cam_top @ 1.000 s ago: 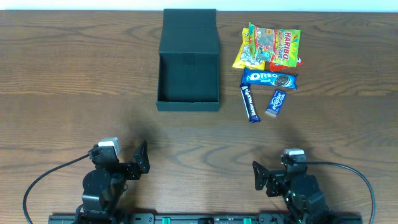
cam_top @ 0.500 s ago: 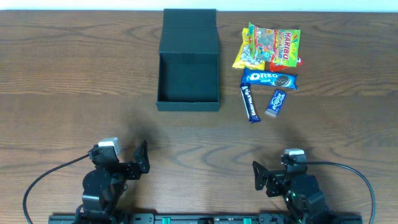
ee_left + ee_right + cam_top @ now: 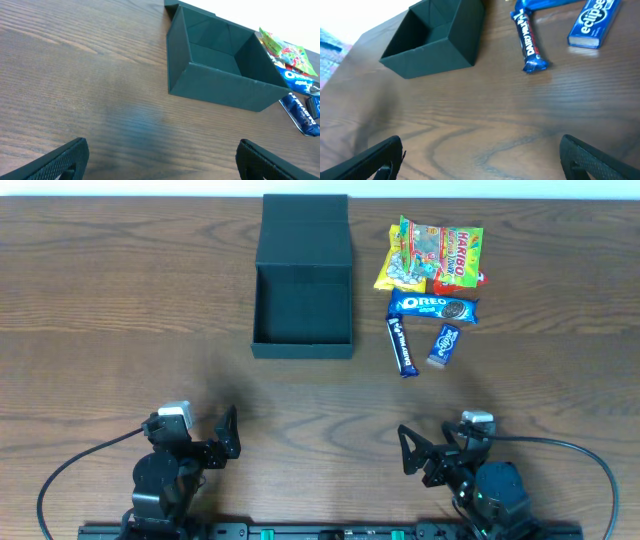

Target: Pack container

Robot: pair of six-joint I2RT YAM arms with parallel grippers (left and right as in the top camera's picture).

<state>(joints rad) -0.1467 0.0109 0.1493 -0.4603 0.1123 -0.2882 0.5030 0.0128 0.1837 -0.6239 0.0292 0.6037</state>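
I will grab the Haribo bag by the fold across its middle [image 3: 442, 253] with my right gripper next, to pack it in the container.
The dark green container [image 3: 302, 350] stands open and empty at the table's far centre, its flap lid [image 3: 305, 225] laid back. It also shows in the left wrist view [image 3: 225, 90] and the right wrist view [image 3: 440, 57]. Right of it lie a Haribo bag [image 3: 440, 250], an Oreo pack [image 3: 433, 307], a Dairy Milk bar [image 3: 402, 345] and a blue Eclipse pack [image 3: 444, 345]. My left gripper [image 3: 228, 432] is open and empty near the front edge. My right gripper [image 3: 418, 458] is open and empty, well short of the snacks.
A yellow packet [image 3: 393, 272] and a red packet [image 3: 462, 280] lie partly under the Haribo bag. The Dairy Milk bar [image 3: 529, 42] and the Eclipse pack [image 3: 592, 22] lie ahead of my right gripper [image 3: 482, 155]. Bare wood lies below my left gripper [image 3: 162, 160].
My right arm has shifted and turned slightly, its gripper now a little further left. The left arm and the objects have not moved.
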